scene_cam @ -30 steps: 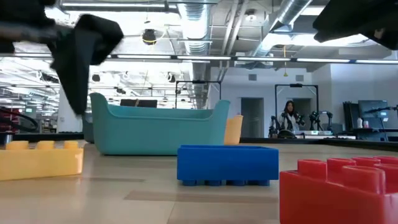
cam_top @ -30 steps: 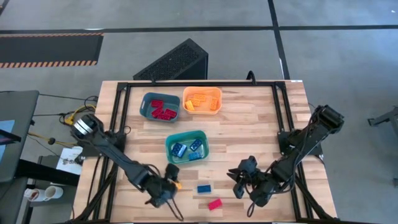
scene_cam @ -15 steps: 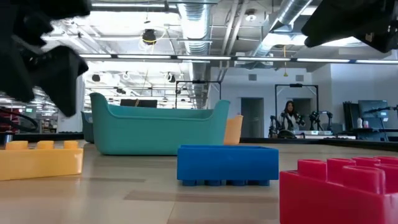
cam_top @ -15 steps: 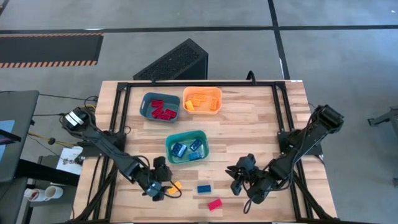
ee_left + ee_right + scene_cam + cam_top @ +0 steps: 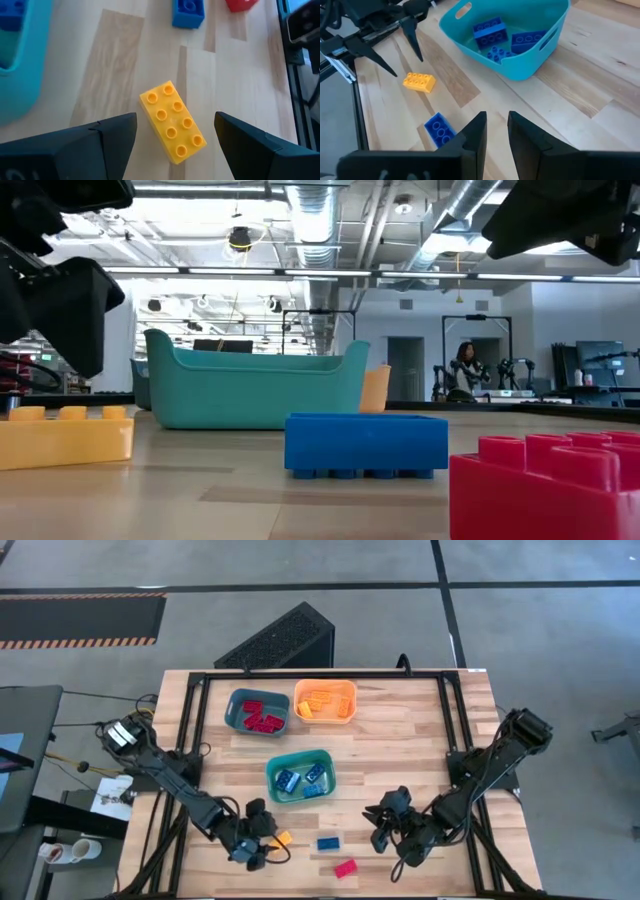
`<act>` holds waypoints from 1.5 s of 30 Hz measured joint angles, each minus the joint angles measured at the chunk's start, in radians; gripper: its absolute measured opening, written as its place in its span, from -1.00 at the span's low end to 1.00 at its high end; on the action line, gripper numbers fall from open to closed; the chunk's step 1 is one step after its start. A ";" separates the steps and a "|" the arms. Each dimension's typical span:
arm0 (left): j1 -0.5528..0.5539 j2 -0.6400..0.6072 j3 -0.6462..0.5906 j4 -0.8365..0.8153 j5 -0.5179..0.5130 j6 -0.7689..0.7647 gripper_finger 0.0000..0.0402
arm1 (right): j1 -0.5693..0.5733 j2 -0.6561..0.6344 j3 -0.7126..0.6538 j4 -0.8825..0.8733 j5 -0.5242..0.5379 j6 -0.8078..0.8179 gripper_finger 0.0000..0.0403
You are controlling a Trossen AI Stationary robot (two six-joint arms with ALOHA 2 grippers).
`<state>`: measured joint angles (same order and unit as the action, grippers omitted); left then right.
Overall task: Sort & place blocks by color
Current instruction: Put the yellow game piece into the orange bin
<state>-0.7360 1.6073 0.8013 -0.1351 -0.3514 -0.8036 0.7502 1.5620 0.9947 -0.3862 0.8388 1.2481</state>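
Note:
The yellow block's long sides lie at an angle below my fingers, so closing now would miss it. My left gripper turns and lowers, then closes on it.
Three loose blocks lie flat on the table near its near edge: a yellow one [image 5: 283, 837] [image 5: 172, 129], a blue one [image 5: 328, 843] [image 5: 366, 444] and a red one [image 5: 346, 867] [image 5: 545, 485]. My left gripper [image 5: 262, 831] [image 5: 175, 120] is open just left of the yellow block, one finger on either side of it in the left wrist view, touching nothing. My right gripper [image 5: 383, 824] [image 5: 497, 125] hovers to the right of the blue and red blocks, its fingers close together and holding nothing.
The teal tray [image 5: 300, 777] [image 5: 520, 65] holds blue blocks just beyond the loose ones. At the far side, a dark blue-grey tray [image 5: 257, 712] holds red blocks and an orange tray [image 5: 325, 701] holds yellow ones. Bare wood lies between the trays and the right edge.
My left gripper has drawn back a little toward the table's left, away from the yellow block, staying open. The three loose blocks have kept their places.

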 joint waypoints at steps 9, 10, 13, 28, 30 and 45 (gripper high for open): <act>-0.036 0.080 0.030 -0.001 -0.055 -0.049 0.25 | -0.007 0.001 0.000 0.000 0.000 0.000 -0.50; -0.036 0.099 0.046 -0.004 -0.056 -0.049 0.25 | -0.007 0.001 0.000 0.000 0.000 0.000 -0.50; -0.036 0.145 0.077 -0.017 -0.071 -0.037 0.25 | -0.010 0.002 0.000 0.003 0.001 0.000 -0.50; -0.023 0.226 0.125 -0.087 -0.025 0.107 -0.29 | -0.013 0.002 0.000 0.002 0.005 -0.022 -0.50; -0.023 0.214 0.121 -0.051 0.011 0.201 -0.49 | -0.013 0.002 0.000 0.002 0.006 -0.024 -0.50; 0.063 -0.139 0.113 0.045 -0.170 0.697 -0.41 | -0.019 0.002 0.000 -0.001 0.016 -0.029 -0.50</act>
<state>-0.6725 1.4685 0.9142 -0.0903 -0.5217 -0.1065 0.7313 1.5642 0.9947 -0.3869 0.8550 1.2191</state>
